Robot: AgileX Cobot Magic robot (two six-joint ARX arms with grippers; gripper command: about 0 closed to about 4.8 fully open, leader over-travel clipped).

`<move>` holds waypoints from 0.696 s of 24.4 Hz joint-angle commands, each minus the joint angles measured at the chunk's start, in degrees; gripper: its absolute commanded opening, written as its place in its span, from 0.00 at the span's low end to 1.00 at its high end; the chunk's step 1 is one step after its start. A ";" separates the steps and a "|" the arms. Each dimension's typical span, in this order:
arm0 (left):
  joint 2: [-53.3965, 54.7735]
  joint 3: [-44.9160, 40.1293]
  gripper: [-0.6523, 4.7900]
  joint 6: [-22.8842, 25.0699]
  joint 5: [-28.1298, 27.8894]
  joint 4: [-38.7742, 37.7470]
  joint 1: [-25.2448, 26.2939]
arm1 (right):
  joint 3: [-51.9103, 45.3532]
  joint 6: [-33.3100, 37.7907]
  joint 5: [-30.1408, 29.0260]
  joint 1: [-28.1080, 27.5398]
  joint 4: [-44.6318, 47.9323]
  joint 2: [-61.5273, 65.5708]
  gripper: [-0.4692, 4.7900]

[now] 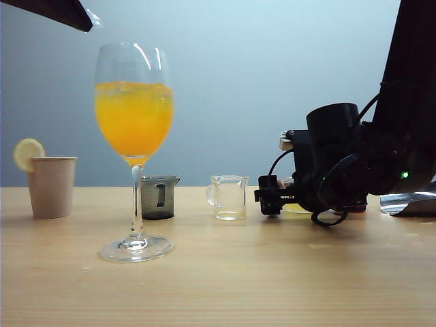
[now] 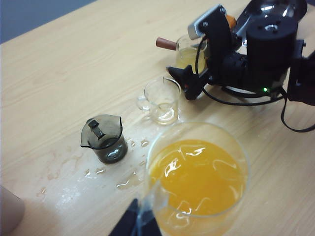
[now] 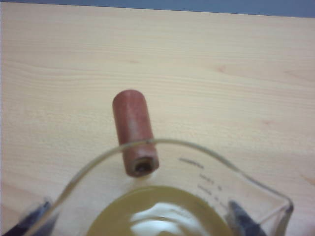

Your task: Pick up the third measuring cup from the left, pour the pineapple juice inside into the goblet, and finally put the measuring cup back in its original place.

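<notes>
Loose juice [image 3: 160,211] is inside the open cup, so my right gripper should next grab the third measuring cup by its glass sides to keep it level.
The third measuring cup [image 3: 206,179] [image 2: 187,53] is clear glass with printed lines and a brown wooden handle [image 3: 134,130]. It stands on the table and holds pale yellow pineapple juice [image 3: 157,214]. My right gripper [image 3: 135,219] [image 2: 197,54] [image 1: 276,196] is open, one finger on either side of the cup; whether they touch it I cannot tell. In the exterior view the gripper hides most of the cup. The goblet [image 1: 134,116] [image 2: 197,172] stands at the left, holding orange liquid. My left gripper [image 1: 85,24] [image 2: 135,221] hangs shut above it, holding nothing.
A dark grey cup [image 1: 159,197] [image 2: 104,139] and a clear loop-handled cup [image 1: 228,197] [image 2: 161,101] stand between goblet and right gripper. A paper cup [image 1: 52,185] with a lemon slice is far left. Spilled drops [image 2: 128,179] wet the table. A shiny metal thing [image 1: 409,203] lies far right.
</notes>
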 commanded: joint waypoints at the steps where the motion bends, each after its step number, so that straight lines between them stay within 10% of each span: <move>1: -0.11 0.15 0.11 0.07 0.02 -0.31 0.07 | 0.72 -0.15 -0.26 0.02 -0.35 0.37 1.00; 6: -0.11 0.15 0.11 0.07 0.00 -0.85 0.07 | 0.70 -0.13 -0.28 0.00 -1.57 0.46 1.00; 8: -0.11 0.15 0.11 0.07 0.02 -1.22 0.07 | 0.68 -0.13 -0.28 0.00 -3.04 0.46 0.58; 10: -0.11 0.15 0.11 0.09 0.00 -1.64 0.07 | 0.66 -0.13 -0.33 0.00 -3.23 0.46 0.46; 17: -0.13 0.17 0.11 1.64 -0.04 -1.64 0.07 | 0.66 -0.17 -3.06 0.04 -3.15 0.07 0.46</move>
